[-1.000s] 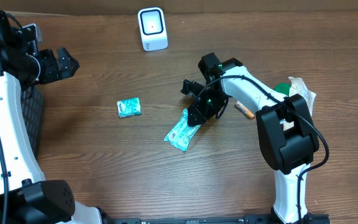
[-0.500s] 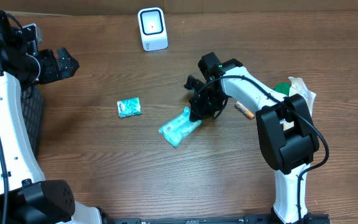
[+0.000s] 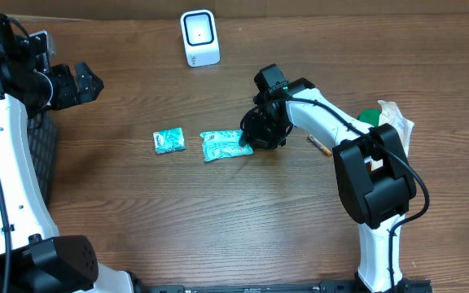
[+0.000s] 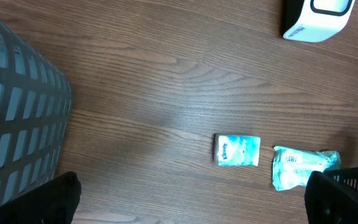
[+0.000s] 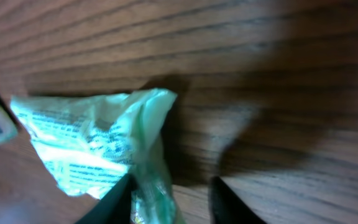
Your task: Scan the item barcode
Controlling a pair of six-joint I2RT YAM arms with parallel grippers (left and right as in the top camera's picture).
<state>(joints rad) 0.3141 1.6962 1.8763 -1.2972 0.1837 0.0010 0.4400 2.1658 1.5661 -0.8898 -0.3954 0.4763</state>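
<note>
My right gripper grabs the larger teal-and-white packet by its crumpled end next, and the opposite end stays uncovered for scanning its barcode.
A teal-and-white packet lies flat on the wooden table, just right of a smaller teal packet. My right gripper is low at the larger packet's right end. In the right wrist view, the packet has its crumpled end against the left fingertip, and bare wood shows up to the other finger, so the right gripper is open. The white scanner stands at the back. My left gripper hangs wide open at the far left, holding nothing; its view shows both packets.
A dark mesh basket sits at the left edge. A small orange packet, partly hidden by the arm, lies right of my right gripper. A green object and a white bag lie behind the right arm's elbow.
The larger packet was swung up and leftward from the table's middle and now lies flat beside the smaller one. My right gripper followed it and its jaws are now closer together. The left arm stayed still.
</note>
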